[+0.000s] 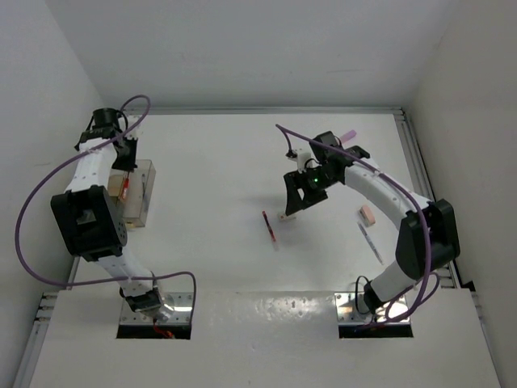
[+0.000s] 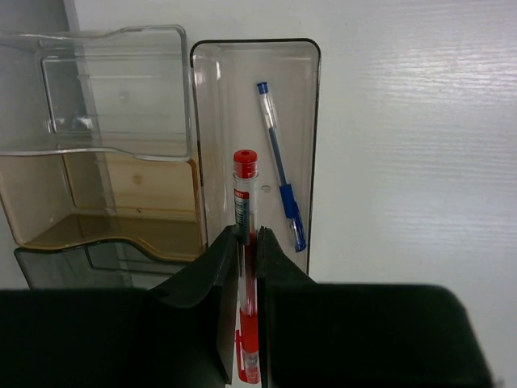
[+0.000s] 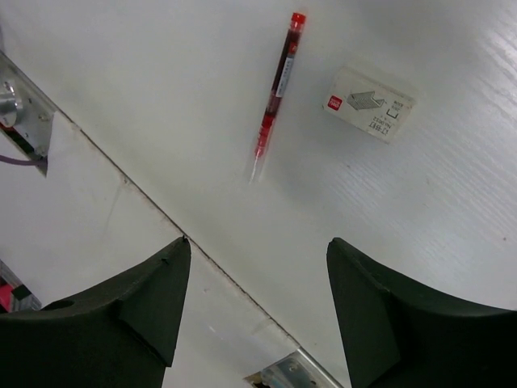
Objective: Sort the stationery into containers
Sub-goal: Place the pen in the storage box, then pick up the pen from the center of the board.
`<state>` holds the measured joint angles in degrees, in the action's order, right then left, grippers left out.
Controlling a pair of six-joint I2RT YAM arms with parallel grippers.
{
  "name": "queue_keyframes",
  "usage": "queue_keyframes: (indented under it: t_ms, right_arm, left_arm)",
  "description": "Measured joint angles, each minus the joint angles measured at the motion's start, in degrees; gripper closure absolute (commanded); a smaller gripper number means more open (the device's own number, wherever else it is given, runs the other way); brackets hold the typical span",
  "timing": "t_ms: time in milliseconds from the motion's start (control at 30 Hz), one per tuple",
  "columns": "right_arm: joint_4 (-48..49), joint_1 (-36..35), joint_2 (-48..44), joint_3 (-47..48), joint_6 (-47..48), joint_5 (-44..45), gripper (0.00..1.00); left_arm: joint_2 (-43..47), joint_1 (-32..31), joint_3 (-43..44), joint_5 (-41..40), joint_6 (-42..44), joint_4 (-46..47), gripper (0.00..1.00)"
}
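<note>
My right gripper takes hold of the red pen on the tabletop near its clear end (image 1: 273, 238) (image 3: 262, 147) next, and the pen's red-tipped body stays free for handover.
My left gripper (image 2: 249, 234) is shut on a red pen (image 2: 245, 194) and holds it lengthwise over the narrow clear bin (image 2: 212, 121), where a blue pen (image 2: 279, 174) lies. In the top view the left gripper (image 1: 125, 162) is over the joined containers (image 1: 148, 212) at the left. My right gripper (image 3: 257, 242) is open and empty above the table, short of a second red pen (image 3: 277, 81) and a small whitish box of staples. In the top view the right gripper (image 1: 292, 202) hangs just right of that red pen (image 1: 269, 226).
A wider clear bin (image 2: 48, 226) with a tan-brown tint adjoins the narrow one on its left. A pink eraser (image 1: 367, 214) and a pale pen (image 1: 370, 241) lie under the right arm. A pink marker (image 1: 349, 134) lies at the far right. White walls enclose the table.
</note>
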<state>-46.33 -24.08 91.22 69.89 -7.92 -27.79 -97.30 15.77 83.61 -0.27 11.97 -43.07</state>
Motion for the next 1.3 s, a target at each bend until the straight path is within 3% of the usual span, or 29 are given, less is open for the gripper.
queue_keyframes:
  t_ms: [67, 233, 267, 400, 600, 633, 700, 733, 967, 1200, 1300]
  right_arm:
    - [0.35, 0.00, 0.09, -0.98, -0.17, 0.46, 0.33]
    - [0.92, 0.00, 1.42, -2.60, -1.11, 0.81, 0.33]
    - [0.94, 0.00, 1.70, -2.71, -1.18, 0.81, 0.33]
    - [1.44, -0.11, 2.69, -2.75, -1.75, 1.88, 0.35]
    - [3.39, -3.67, 3.34, -3.02, -4.92, 8.00, 0.43]
    - [3.82, -5.11, 3.41, -3.19, -5.64, 9.40, 0.44]
    - [4.22, -7.98, 3.61, -3.45, -6.86, 11.63, 0.44]
    - [4.28, -9.55, 3.82, -3.45, -7.41, 12.81, 0.44]
    - [5.64, -16.81, 8.15, -3.45, -10.73, 18.29, 0.50]
    - [6.97, -19.61, 14.29, -3.43, -12.85, 22.99, 0.55]
    - [7.98, -20.57, 16.20, -3.34, -13.31, 24.85, 0.55]
  left_arm:
    - [-0.79, 0.09, -1.05, -0.72, -0.26, 1.20, 1.00]
    - [-3.87, 0.09, -2.62, -1.97, -1.55, 2.08, 0.84]
    - [-4.22, 0.09, -3.08, -2.12, -1.86, 2.27, 0.72]
    - [-4.61, 0.09, -3.85, -1.84, -2.32, 2.45, 0.48]
    - [-2.62, 0.07, -3.85, 0.33, -3.10, 3.72, 0.44]
    - [-1.27, 0.09, -3.85, 0.96, -3.26, 4.11, 0.30]
    - [2.89, 0.07, -3.85, 2.49, -3.43, 5.20, 0.15]
    - [5.51, 0.00, -3.87, 3.15, -3.72, 6.05, 0.00]
    - [23.41, -2.12, -3.85, 6.99, -5.31, 11.87, 0.00]
    - [25.68, -3.04, -4.33, 10.27, -6.51, 11.15, 0.00]
    - [29.42, -2.95, -9.81, 10.38, -7.91, 14.05, 0.00]
